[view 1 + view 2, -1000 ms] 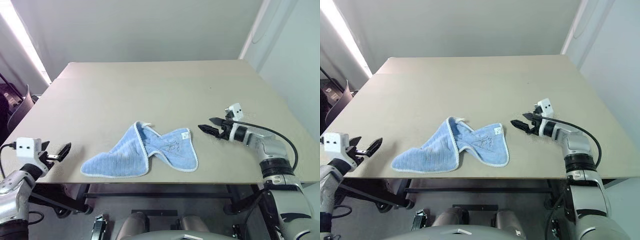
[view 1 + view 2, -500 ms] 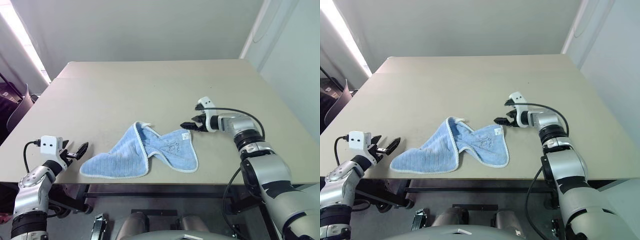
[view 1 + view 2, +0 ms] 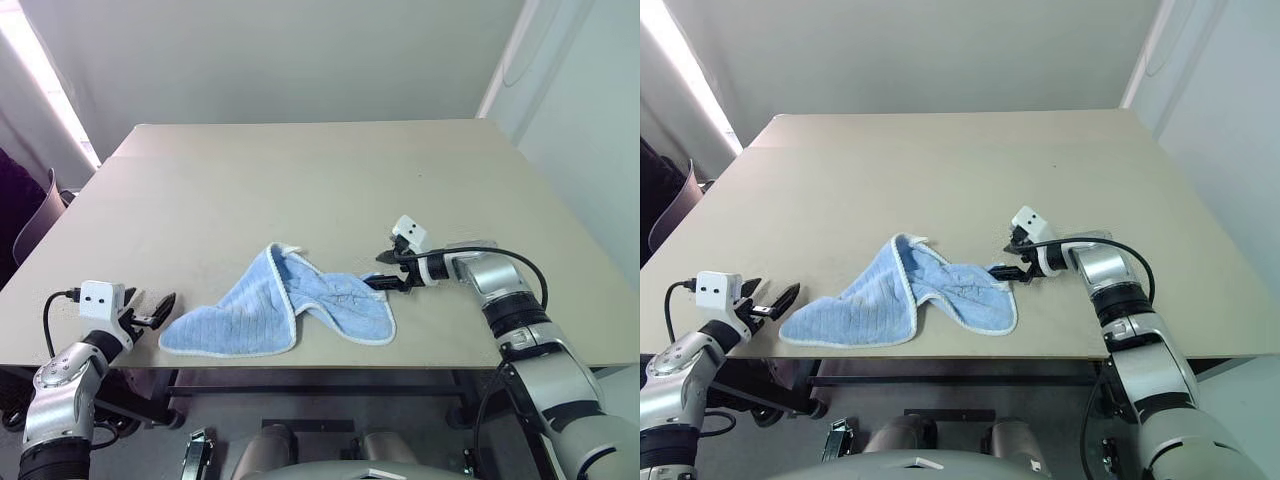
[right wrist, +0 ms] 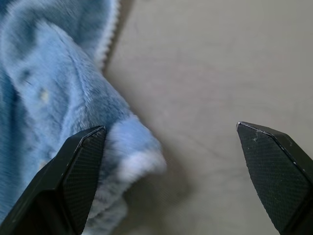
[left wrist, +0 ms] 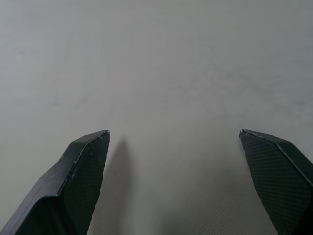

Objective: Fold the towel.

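The robot's right hand should grab the towel [image 3: 280, 305] by its bunched corner with white edging [image 3: 365, 283] next, so that the folding can start.
The light blue towel [image 3: 280, 305] lies crumpled near the front edge of the tan table [image 3: 300, 170], its white edging showing and one flap folded over the middle. My right gripper [image 3: 385, 272] is open at the towel's far right corner. In the right wrist view, the bunched corner of the towel [image 4: 54, 88] sits against one finger of the right gripper [image 4: 170, 127], inside the wide gap. My left gripper [image 3: 160, 308] is open just left of the towel's front left corner, apart from it. In the left wrist view, the left gripper [image 5: 173, 132] has bare tabletop between its fingers.
The table's front edge runs just below the towel. A dark chair [image 3: 30, 215] stands off the table's left side. Walls close off the back and the right.
My right gripper swung left and down from beside the towel onto its far right corner, which is now bunched up. My left gripper shifted slightly toward the towel's left corner.
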Robot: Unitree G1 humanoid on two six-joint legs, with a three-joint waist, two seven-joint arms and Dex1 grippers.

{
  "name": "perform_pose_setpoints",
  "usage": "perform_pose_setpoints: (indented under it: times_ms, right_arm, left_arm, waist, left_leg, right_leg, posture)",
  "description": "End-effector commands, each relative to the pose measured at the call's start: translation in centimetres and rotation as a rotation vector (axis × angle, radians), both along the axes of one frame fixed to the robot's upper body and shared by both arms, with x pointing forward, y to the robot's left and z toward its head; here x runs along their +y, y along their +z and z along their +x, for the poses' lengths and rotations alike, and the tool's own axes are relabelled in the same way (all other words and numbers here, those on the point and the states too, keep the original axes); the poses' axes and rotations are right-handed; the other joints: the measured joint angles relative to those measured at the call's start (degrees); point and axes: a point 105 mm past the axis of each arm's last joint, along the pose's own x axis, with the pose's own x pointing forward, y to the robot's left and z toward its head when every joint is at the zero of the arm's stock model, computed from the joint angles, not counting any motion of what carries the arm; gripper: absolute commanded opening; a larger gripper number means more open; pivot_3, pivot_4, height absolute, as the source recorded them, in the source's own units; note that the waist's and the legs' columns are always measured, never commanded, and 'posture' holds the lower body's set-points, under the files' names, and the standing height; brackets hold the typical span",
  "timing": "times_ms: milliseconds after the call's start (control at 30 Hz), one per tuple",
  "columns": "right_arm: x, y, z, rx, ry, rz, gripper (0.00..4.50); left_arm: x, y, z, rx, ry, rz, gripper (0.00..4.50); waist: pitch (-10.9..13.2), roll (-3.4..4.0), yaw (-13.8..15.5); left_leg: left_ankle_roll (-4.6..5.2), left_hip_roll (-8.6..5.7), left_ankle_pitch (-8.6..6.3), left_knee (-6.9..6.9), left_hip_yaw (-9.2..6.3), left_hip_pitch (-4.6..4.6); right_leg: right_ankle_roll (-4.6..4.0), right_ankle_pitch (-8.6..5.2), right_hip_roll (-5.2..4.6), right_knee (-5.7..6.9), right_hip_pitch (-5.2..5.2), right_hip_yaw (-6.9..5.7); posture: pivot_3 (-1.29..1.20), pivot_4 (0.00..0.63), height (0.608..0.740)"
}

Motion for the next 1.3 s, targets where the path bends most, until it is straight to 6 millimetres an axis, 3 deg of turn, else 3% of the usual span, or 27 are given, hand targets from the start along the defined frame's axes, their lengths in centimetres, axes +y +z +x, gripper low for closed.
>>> perform_pose_setpoints:
  times_ms: [33,333,467,633,733,800,1067,1300]
  right_arm:
    - [0.7,1.5,-0.7,-0.043,0.049,0.034,4.50]
    - [1.3,-0.4,-1.2,-0.034,0.062,-0.041,4.50]
    - [1.0,0.1,-0.9,-0.036,0.047,-0.009,3.59]
    - [0.9,1.4,-1.0,-0.065,0.061,0.044,1.69]
    - [0.9,2.2,-0.7,-0.104,0.053,0.079,0.56]
    - [0.8,2.2,-0.4,-0.111,0.034,0.072,0.01]
    - [1.5,0.5,0.3,-0.112,-0.010,0.021,0.01]
    - [1.6,-0.1,0.9,-0.116,-0.048,0.014,0.01]
  left_arm:
    - [0.7,2.0,0.8,-0.052,-0.002,0.040,4.48]
    - [0.3,2.0,1.7,-0.051,-0.030,0.054,4.48]
    - [0.5,1.9,1.6,-0.047,-0.028,0.062,4.50]
    - [0.7,2.1,1.3,-0.046,-0.029,0.047,4.50]
    - [-0.1,3.1,1.0,-0.058,-0.075,-0.031,4.50]
    - [-1.7,4.6,0.6,-0.074,-0.163,-0.091,4.50]
    - [-11.4,9.8,-0.7,-0.133,-0.578,-0.094,4.50]
    - [-17.4,7.7,-2.0,-0.027,-0.793,-0.036,4.50]
  waist:
    - [0.00,0.00,0.08]
    - [0.00,0.00,0.06]
    - [-0.02,-0.03,0.06]
    - [-0.01,-0.03,0.10]
    - [-0.01,-0.04,-0.01]
    - [0.00,-0.06,0.01]
    - [0.02,-0.04,0.20]
    - [0.02,-0.04,-0.03]
  left_leg:
    - [0.00,0.00,0.00,-0.01,0.00,0.00]
    - [0.00,-0.01,0.00,0.01,0.01,-0.01]
    - [0.00,-0.01,0.00,0.01,0.01,0.00]
    - [0.00,-0.01,0.00,0.01,0.01,0.00]
    - [0.00,-0.01,0.00,0.01,0.01,0.00]
    - [0.00,-0.01,0.00,0.01,0.01,-0.01]
    - [0.00,-0.01,0.00,0.02,0.01,0.00]
    - [0.00,0.00,0.01,-0.03,0.05,0.00]
  right_leg:
    - [0.00,0.00,0.00,-0.01,0.00,0.00]
    - [0.01,0.01,0.00,-0.05,0.00,-0.01]
    - [0.02,0.01,-0.02,-0.05,0.02,-0.01]
    - [0.02,0.01,-0.01,-0.06,0.02,-0.01]
    - [0.02,0.01,-0.02,-0.06,0.02,-0.01]
    - [0.01,0.01,-0.02,-0.06,0.02,-0.01]
    - [-0.01,-0.01,-0.04,-0.08,0.08,-0.01]
    - [0.00,0.00,0.04,-0.07,0.21,0.03]
  posture:
    - [0.00,0.000,0.740]
    - [0.00,0.000,0.740]
    - [0.00,0.000,0.740]
    - [0.00,0.000,0.740]
    - [0.00,0.000,0.740]
    - [0.00,0.000,0.740]
    - [0.00,0.000,0.740]
    - [0.00,0.000,0.740]
